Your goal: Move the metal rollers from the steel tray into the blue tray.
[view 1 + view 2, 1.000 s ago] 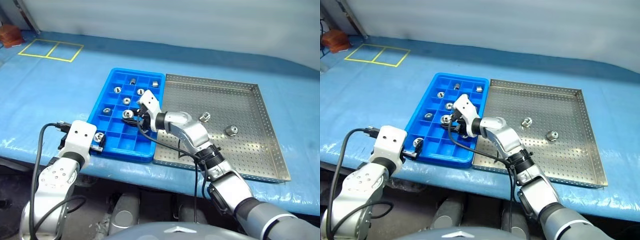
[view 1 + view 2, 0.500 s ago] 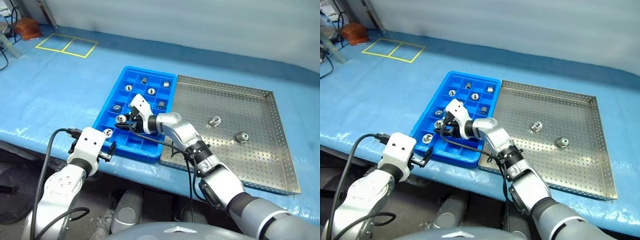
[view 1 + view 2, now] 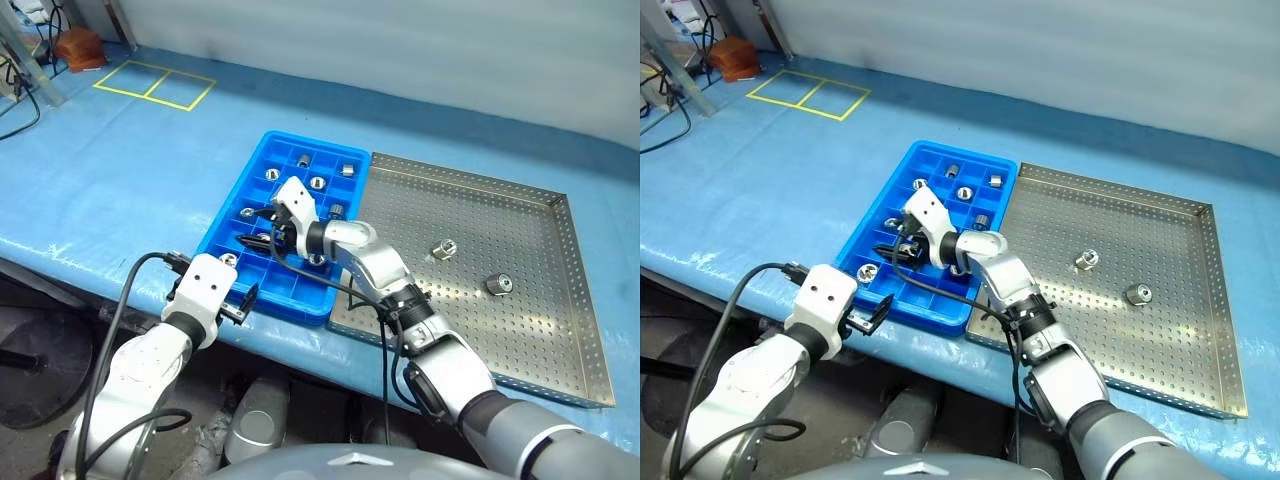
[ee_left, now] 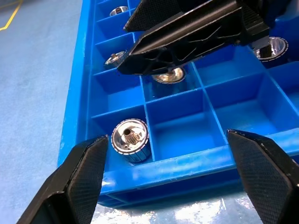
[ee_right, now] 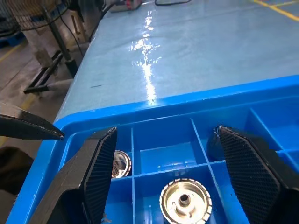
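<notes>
The metal roller needs to go from the steel tray point(image 3: 500, 220) into the blue tray, so my right gripper will grip the roller's outer rim next.
The blue tray point(image 3: 235, 190) lies left of the steel tray point(image 3: 500, 220). Two metal rollers point(image 3: 443, 249) point(image 3: 497, 284) rest on the steel tray's perforated floor. Several rollers sit in the blue tray's compartments. My right gripper point(image 3: 255, 228) hovers open over the blue tray's near-left part, and a roller point(image 5: 185, 201) lies in the compartment under its fingers, not held. At the tray's front edge my left gripper point(image 4: 166, 137) is open and empty. A roller point(image 4: 132, 140) sits in the corner compartment close to its fingers.
The trays lie side by side on a blue-covered table point(image 3: 120, 170). Yellow tape squares point(image 3: 155, 85) mark the far left. Black cables run along both wrists. The table's front edge passes just under the left gripper.
My right gripper has opened and let a roller down into a blue tray compartment. The left gripper has shifted right along the tray's front edge. The camera has turned too.
</notes>
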Robot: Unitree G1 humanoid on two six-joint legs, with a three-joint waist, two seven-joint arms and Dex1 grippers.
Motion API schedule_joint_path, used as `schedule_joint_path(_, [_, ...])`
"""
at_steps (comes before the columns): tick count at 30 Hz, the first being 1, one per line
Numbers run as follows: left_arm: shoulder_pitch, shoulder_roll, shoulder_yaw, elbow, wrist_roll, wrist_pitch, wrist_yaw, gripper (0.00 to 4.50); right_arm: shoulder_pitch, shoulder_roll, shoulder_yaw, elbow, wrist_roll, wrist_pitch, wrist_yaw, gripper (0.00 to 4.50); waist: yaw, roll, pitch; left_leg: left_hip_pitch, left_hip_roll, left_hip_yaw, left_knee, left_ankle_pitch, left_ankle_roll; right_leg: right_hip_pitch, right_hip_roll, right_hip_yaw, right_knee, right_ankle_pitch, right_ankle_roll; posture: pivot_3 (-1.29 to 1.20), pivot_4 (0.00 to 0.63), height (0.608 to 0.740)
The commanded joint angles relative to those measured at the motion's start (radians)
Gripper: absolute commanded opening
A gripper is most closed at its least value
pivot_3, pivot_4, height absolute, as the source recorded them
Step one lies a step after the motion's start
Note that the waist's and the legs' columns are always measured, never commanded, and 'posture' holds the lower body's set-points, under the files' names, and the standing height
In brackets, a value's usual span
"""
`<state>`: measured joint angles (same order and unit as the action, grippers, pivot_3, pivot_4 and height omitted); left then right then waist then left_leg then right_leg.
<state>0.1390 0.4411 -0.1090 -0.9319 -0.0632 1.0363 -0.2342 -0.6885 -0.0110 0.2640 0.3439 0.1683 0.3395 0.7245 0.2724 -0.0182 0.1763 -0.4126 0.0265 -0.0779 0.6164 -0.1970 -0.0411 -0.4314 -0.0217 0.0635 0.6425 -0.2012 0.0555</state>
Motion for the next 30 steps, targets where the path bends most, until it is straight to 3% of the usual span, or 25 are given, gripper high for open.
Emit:
schedule_joint_path(1, [-0.079, -0.045, -0.044, 0.039, -0.039, -0.058, -0.025, 4.43, 0.048, -0.073, -0.049, -0.198, -0.017, 0.035, -0.059, 3.66, 0.006, 0.001, 0.000, 0.000, 0.000, 0.000, 0.000, 0.000, 0.000, 0.000, 0.000, 0.000, 0.000, 0.000, 0.000, 0.43, 0.150, 0.740])
schedule_joint_path(7, [-0.231, -0.096, -0.126, 0.173, -0.033, -0.187, -0.052, 4.43, 0.193, -0.221, -0.147, -0.454, -0.047, 0.163, -0.184, 3.66, 0.003, 0.001, 0.000, -0.002, 0.000, 0.000, 0.003, 0.000, -0.002, 0.000, -0.001, -0.001, -0.001, 0.000, 0.000, 0.34, 0.150, 0.740])
schedule_joint_path(13, [-0.420, -0.161, -0.132, 0.381, -0.072, -0.332, -0.128, 4.43, 0.324, -0.301, -0.244, -0.594, -0.101, 0.274, -0.338, 3.66, -0.039, 0.001, 0.000, -0.003, 0.001, 0.001, 0.004, -0.001, -0.002, 0.000, 0.000, 0.000, -0.001, 0.000, 0.000, 0.23, 0.150, 0.740])
schedule_joint_path(21, [-0.517, -0.184, -0.191, 0.569, -0.161, -0.464, -0.347, 4.43, 0.411, -0.273, -0.328, -0.612, -0.119, 0.342, -0.492, 3.66, -0.171, 0.001, 0.000, -0.003, 0.000, 0.001, 0.007, -0.002, 0.001, 0.002, -0.001, 0.001, -0.002, 0.000, 0.001, 0.14, 0.150, 0.740])
schedule_joint_path(26, [-0.540, -0.192, -0.198, 0.662, -0.141, -0.502, -0.365, 4.43, 0.402, -0.229, -0.381, -0.546, -0.053, 0.324, -0.488, 3.66, -0.244, 0.001, 0.000, -0.001, 0.001, 0.000, 0.006, -0.001, 0.002, 0.003, 0.000, 0.001, 0.001, 0.000, 0.001, 0.13, 0.150, 0.740])
schedule_joint_path(30, [-0.535, -0.187, -0.196, 0.680, -0.128, -0.513, -0.365, 4.43, 0.363, -0.218, -0.399, -0.448, -0.022, 0.292, -0.476, 3.66, -0.270, 0.001, 0.000, 0.001, 0.000, 0.000, 0.007, 0.000, 0.003, 0.005, 0.000, 0.002, 0.002, 0.001, 0.001, 0.15, 0.150, 0.740])
